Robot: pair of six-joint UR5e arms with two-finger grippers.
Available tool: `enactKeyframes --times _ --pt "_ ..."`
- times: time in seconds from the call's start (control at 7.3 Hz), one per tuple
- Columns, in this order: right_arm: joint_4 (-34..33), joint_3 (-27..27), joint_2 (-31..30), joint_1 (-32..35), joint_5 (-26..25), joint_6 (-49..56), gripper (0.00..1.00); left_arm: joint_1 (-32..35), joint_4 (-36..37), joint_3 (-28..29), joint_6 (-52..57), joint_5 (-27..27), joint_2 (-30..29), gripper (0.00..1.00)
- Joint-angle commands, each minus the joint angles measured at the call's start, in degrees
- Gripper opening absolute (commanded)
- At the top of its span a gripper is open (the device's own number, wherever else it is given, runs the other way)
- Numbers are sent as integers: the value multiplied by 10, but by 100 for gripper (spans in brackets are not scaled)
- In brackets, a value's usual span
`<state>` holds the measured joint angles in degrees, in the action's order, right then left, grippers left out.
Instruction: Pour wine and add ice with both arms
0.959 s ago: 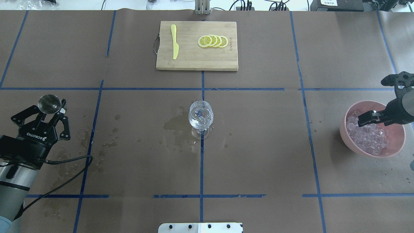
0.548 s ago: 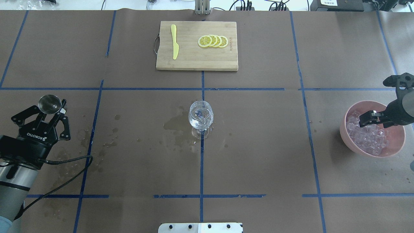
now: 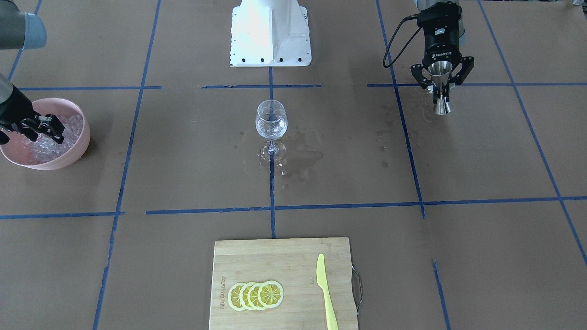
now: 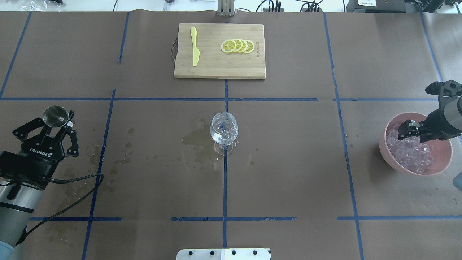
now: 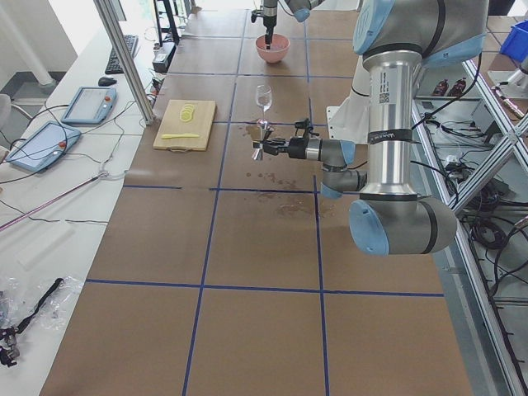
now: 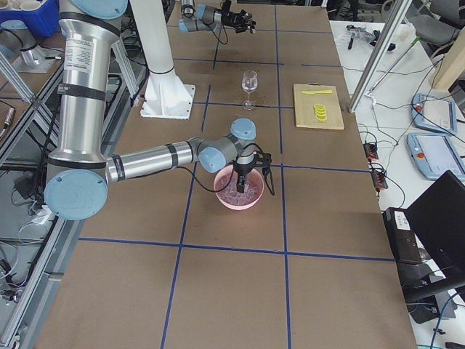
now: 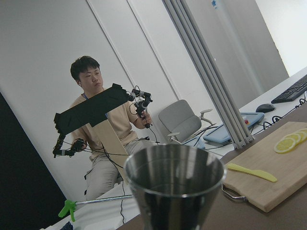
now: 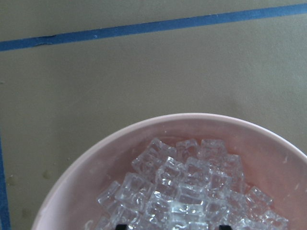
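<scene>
The right gripper takes hold of one ice cube by its sides next, to add ice to the wine glass (image 3: pixel 271 120).
A clear stemmed wine glass (image 4: pixel 224 130) stands upright at the table's middle (image 3: pixel 271 120); whether it holds any wine is hard to tell. My left gripper (image 4: pixel 57 124) is shut on a steel jigger (image 3: pixel 442 107) at the left, and its open mouth shows at the lower middle of the left wrist view (image 7: pixel 175 184). My right gripper (image 4: pixel 406 131) hangs open over a pink bowl (image 4: pixel 383 144) of ice cubes (image 8: pixel 182 187). Its fingertips (image 8: pixel 122 226) are apart, down at the heap (image 3: pixel 41 146).
A wooden cutting board (image 4: pixel 219 68) at the far side carries a yellow plastic knife (image 4: pixel 195 47) and several lemon slices (image 4: pixel 238 46). Wet patches (image 4: pixel 195 139) darken the brown paper left of the glass and near the jigger. The white base (image 3: pixel 270 32) stands at the near edge.
My right gripper has sunk a little and closed partway over the ice. The left arm and jigger have not moved.
</scene>
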<state>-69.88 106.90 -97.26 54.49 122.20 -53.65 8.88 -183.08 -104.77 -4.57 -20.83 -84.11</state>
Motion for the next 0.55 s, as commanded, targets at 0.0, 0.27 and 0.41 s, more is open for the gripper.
enactKeyframes --times 0.0,0.27,0.41 --pt "0 -4 1 0 1 -6 69 0 0 0 0 0 0 0" --pt "0 -5 1 2 1 -6 67 0 0 0 0 0 0 0" --pt "0 -6 1 3 1 -6 66 0 0 0 0 0 0 0"
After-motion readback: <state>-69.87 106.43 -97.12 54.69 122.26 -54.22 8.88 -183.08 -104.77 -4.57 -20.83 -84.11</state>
